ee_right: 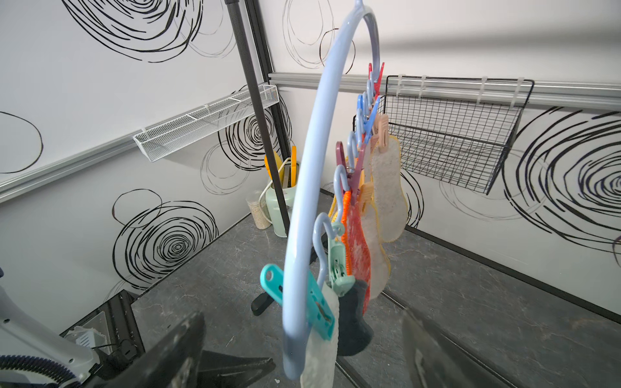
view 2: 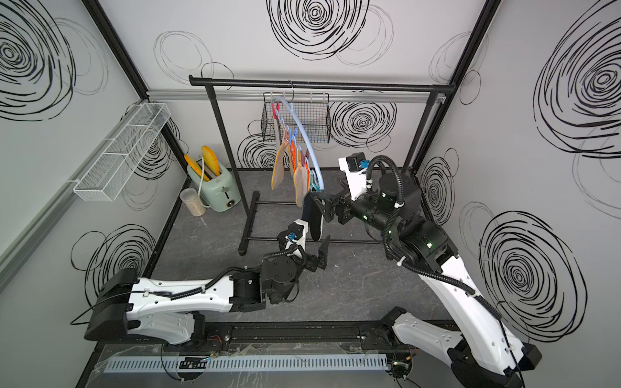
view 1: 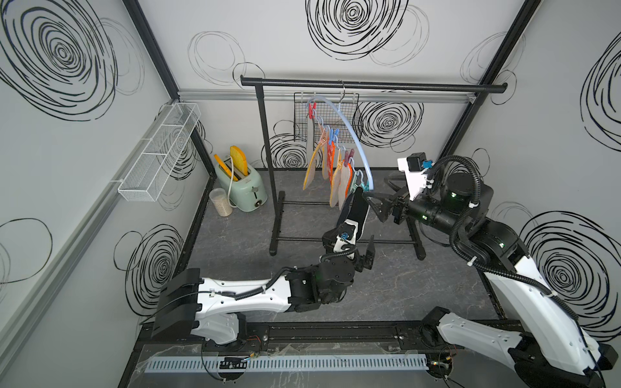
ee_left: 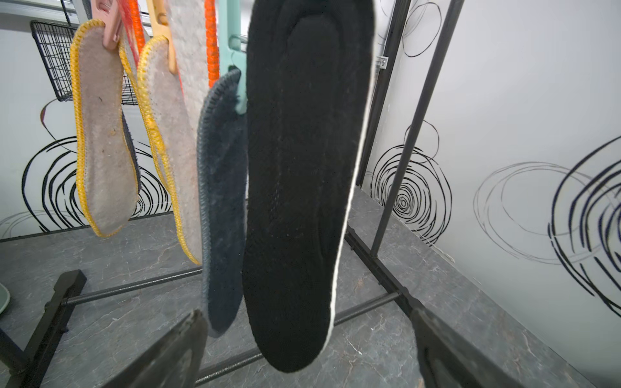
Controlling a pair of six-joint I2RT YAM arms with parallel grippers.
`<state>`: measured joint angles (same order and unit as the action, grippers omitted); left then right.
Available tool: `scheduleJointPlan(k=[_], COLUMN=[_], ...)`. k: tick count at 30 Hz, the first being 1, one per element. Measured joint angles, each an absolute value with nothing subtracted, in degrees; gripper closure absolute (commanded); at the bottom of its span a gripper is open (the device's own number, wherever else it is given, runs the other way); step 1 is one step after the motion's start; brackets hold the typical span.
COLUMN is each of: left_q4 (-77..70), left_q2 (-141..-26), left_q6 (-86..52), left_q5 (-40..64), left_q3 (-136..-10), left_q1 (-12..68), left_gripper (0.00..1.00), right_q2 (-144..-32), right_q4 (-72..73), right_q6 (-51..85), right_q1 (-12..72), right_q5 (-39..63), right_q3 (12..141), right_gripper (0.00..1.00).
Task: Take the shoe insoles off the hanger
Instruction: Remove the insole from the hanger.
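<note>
I should grab the black insole by its hanging end with my left gripper, so that the turquoise peg stays free.
The pale blue hanger (view 1: 349, 131) hangs by its hook from the black rail, with several shoe insoles pegged along it. The black insole (ee_left: 302, 168) hangs nearest, from a turquoise peg (ee_right: 302, 302) at the hanger's near end. Beside it hang a dark grey-blue insole (ee_left: 221, 201) and beige yellow-edged ones (ee_left: 104, 134). My left gripper (ee_left: 305, 349) is open low down, and the black insole's lower tip hangs between its fingers without touching them. My right gripper (ee_right: 302, 349) is open, its fingers on either side of the hanger's near end and the turquoise peg.
The black garment rail (view 1: 369, 85) stands across the back, its foot bars on the grey floor. A black wire basket (view 1: 326, 114) hangs behind it. A mint-green toaster (view 1: 240, 184) and a jar (view 1: 220, 201) sit back left. A white mesh shelf (view 1: 161, 151) hangs on the left wall.
</note>
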<state>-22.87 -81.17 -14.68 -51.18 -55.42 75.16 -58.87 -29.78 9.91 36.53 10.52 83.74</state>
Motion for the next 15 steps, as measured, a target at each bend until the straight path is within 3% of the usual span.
scheduleJointPlan(k=[3,5,10,15], left_q4=[-24.45,-24.6,-24.4,-23.97], left_q2=[-84.62,-85.93,-86.46,-85.25], left_q6=[-14.22,-14.26,-14.9,-15.42], left_q5=[-52.69,-52.88,-52.77,-52.34], left_q3=[-57.1,-57.49,-57.52,-56.51], left_q1=[74.13,73.12,70.76,69.73], left_gripper=[0.11,0.27,0.55,0.73], right_q2=[-58.87,-58.87,-58.48,-56.8], right_q4=[-29.52,-29.52,-29.5,-29.12], right_q6=[10.13,10.15,10.13,10.09], right_q1=[36.53,36.53,36.49,36.27], right_q5=[10.57,10.57,10.57,10.55], right_q3=[83.74,83.74,83.5,82.37], right_gripper=[0.08,0.08,0.09,0.08])
